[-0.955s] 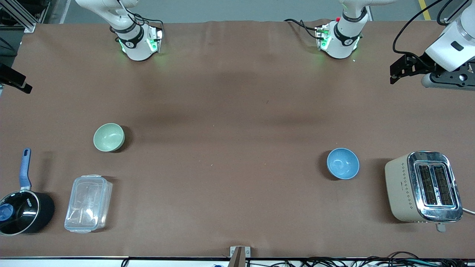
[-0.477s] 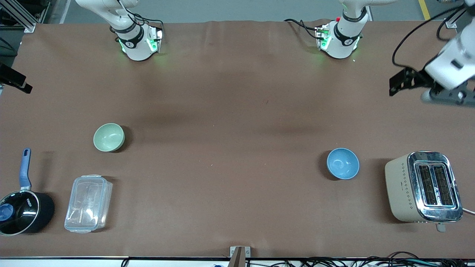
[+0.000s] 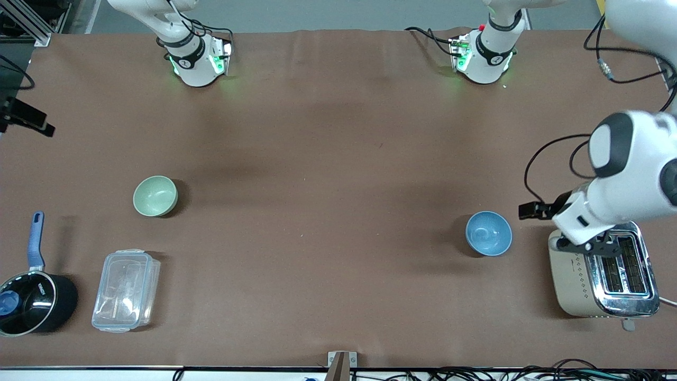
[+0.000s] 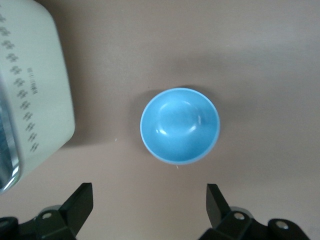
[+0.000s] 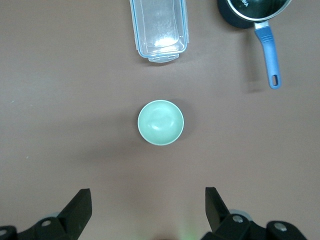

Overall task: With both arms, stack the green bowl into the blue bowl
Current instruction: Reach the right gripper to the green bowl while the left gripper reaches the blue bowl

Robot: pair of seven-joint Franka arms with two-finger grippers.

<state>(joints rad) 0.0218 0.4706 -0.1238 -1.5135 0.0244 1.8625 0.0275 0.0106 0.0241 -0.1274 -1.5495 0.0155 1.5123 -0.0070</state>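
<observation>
The green bowl needs to be stacked into the blue bowl. My right gripper needs to grab the green bowl by its rim next.
The green bowl stands upright and empty toward the right arm's end of the table. The blue bowl stands upright and empty toward the left arm's end, beside the toaster. The left arm hangs over the toaster's edge next to the blue bowl. In the left wrist view the left gripper is open and empty, high above the table, with the blue bowl just ahead of its fingertips. In the right wrist view the right gripper is open and empty, high above the table, with the green bowl ahead of it.
A cream and chrome toaster stands at the left arm's end. A clear lidded plastic box and a black saucepan with a blue handle lie nearer the front camera than the green bowl. A wide stretch of brown table separates the bowls.
The left arm has swung from the table's edge near its base down to over the toaster, beside the blue bowl. Neither bowl has moved.
</observation>
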